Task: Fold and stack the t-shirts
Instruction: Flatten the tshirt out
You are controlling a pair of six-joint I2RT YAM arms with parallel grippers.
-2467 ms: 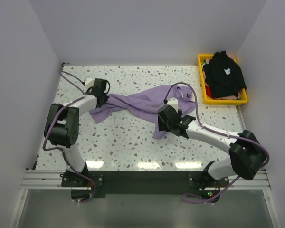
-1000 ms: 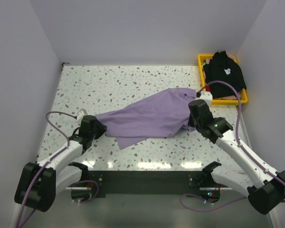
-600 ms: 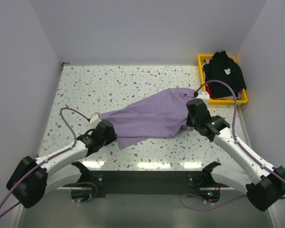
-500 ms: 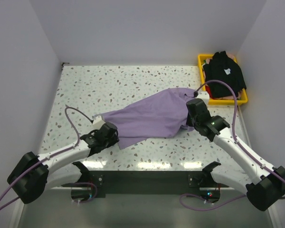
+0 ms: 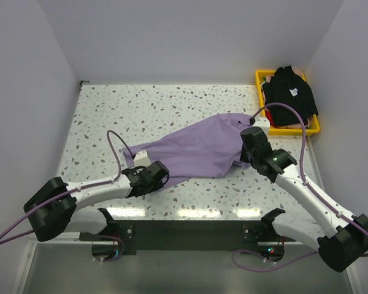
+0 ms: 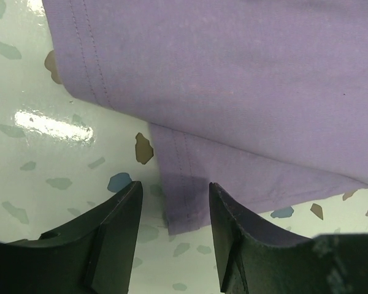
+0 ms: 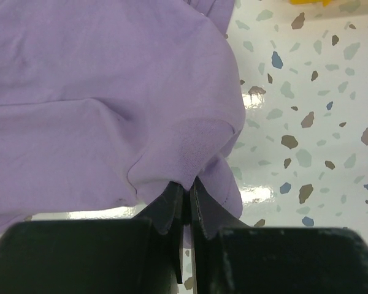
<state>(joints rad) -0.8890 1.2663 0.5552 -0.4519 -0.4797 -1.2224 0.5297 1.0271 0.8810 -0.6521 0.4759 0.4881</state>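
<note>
My left gripper grips the lavender t-shirt (image 5: 196,150) by its stitched near hem corner (image 5: 161,188) next, to spread the hem flat for folding.
The lavender t-shirt (image 5: 196,150) lies spread across the middle of the speckled table. My right gripper (image 5: 246,154) is at its right edge, shut on a pinched fold of the lavender cloth (image 7: 187,182). My left gripper (image 5: 162,177) is low at the shirt's near-left hem corner. In the left wrist view it (image 6: 173,187) stands open, and that stitched corner (image 6: 184,208) lies flat on the table between the two fingers, touching neither. The black t-shirt (image 5: 288,95), with a small white chest mark, lies heaped in the basket at the back right.
The yellow plastic basket (image 5: 292,130) stands in the far right corner against the wall, with other coloured cloth under the black shirt. White walls close in the table on three sides. The right arm's purple cable (image 5: 282,110) loops above the shirt's right end.
My left gripper has let go of the shirt's left end, slid right along the near hem to its lower corner, and opened wider. The right gripper has moved right and up, and is now shut on its fold.
</note>
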